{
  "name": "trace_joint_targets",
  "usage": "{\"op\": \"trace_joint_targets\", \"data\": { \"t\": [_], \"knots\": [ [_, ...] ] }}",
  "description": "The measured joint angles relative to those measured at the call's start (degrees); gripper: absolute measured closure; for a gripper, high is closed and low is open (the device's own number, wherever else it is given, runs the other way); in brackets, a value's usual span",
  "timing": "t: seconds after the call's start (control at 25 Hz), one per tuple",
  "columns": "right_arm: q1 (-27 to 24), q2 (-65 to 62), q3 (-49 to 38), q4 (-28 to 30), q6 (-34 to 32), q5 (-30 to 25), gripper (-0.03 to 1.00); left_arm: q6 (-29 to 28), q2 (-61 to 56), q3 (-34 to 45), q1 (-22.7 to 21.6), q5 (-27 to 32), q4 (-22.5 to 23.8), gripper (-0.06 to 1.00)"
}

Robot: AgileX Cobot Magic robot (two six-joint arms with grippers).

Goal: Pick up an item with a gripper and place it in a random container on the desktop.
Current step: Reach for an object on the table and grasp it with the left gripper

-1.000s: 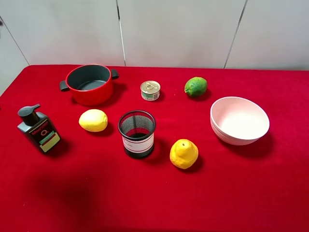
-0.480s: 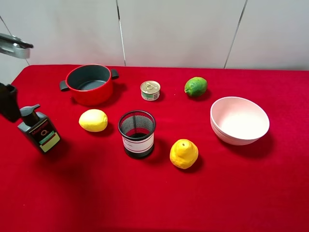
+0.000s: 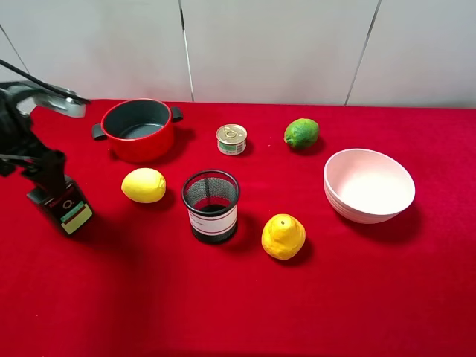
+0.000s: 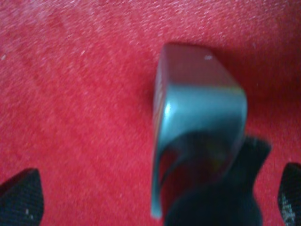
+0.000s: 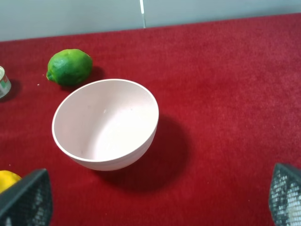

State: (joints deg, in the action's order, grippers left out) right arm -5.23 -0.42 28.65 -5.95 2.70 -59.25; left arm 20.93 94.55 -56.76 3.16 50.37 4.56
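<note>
The left gripper isn't ready to close on the bottle yet and needs to move toward the bottle's shoulder, because its fingers are on either side of the pump head in the left wrist view.
The dark grey pump bottle [image 3: 65, 210] with its red, green and yellow label stands at the left of the red desktop [image 3: 238, 312]. My left gripper [image 3: 50, 175] hangs right over it and hides the pump head. In the left wrist view the bottle [image 4: 202, 117] is close and blurred between the two open fingertips [image 4: 21, 195], with the gripper [image 4: 155, 193] not closed on it. The red pot [image 3: 137, 130], dark grey inside, stands behind and to the right of the bottle. My right gripper [image 5: 155, 197] is open and empty above the white bowl's side of the table; it is out of the exterior view.
A lemon [image 3: 143, 185] lies right of the bottle, a black mesh cup [image 3: 211, 206] stands mid-table, and a second lemon [image 3: 283, 236] lies beside it. A tin can [image 3: 231, 139] and a lime [image 3: 301, 133] sit at the back. The white bowl [image 3: 368, 184] stands at the right.
My left arm has come in from the left edge and moved over the pump bottle, now covering its pump head. The objects have not moved.
</note>
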Motion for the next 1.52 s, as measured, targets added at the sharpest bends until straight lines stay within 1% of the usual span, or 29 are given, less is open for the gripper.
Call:
{"op": "trace_joint_targets", "data": {
  "t": [0.24,0.36,0.64,0.72,0.8,0.92,1.2,1.28,1.32,1.52],
  "knots": [
    [0.00,0.00,0.00,0.00,0.00,0.00,0.28,0.06,3.59,0.00,2.07,-3.11,0.00,-0.05],
    [0.00,0.00,0.00,0.00,0.00,0.00,0.28,0.06,4.99,0.00,3.10,-3.76,0.00,-0.05],
    [0.00,0.00,0.00,0.00,0.00,0.00,0.28,0.06,5.55,0.06,3.46,-3.96,-0.11,-0.04],
    [0.00,0.00,0.00,0.00,0.00,0.00,0.28,0.06,5.55,0.06,3.46,-3.90,-0.11,-0.03],
    [0.00,0.00,0.00,0.00,0.00,0.00,0.28,0.06,5.55,0.06,3.46,-3.72,-0.11,0.01],
    [0.00,0.00,0.00,0.00,0.00,0.00,0.28,0.06,5.55,0.06,3.46,-3.07,-0.11,0.10],
    [0.00,0.00,0.00,0.00,0.00,0.00,0.28,0.06,5.55,0.06,3.46,-2.88,-0.11,0.39],
    [0.00,0.00,0.00,0.00,0.00,0.00,0.28,0.06,5.55,0.06,3.46,-2.88,-0.11,0.50],
    [0.00,0.00,0.00,0.00,0.00,0.00,0.28,0.06,5.55,0.06,3.46,-2.83,-0.06,0.54],
    [0.00,0.00,0.00,0.00,0.00,0.00,0.28,0.06,5.55,0.06,3.46,-2.83,-0.06,0.54]
  ]
}}
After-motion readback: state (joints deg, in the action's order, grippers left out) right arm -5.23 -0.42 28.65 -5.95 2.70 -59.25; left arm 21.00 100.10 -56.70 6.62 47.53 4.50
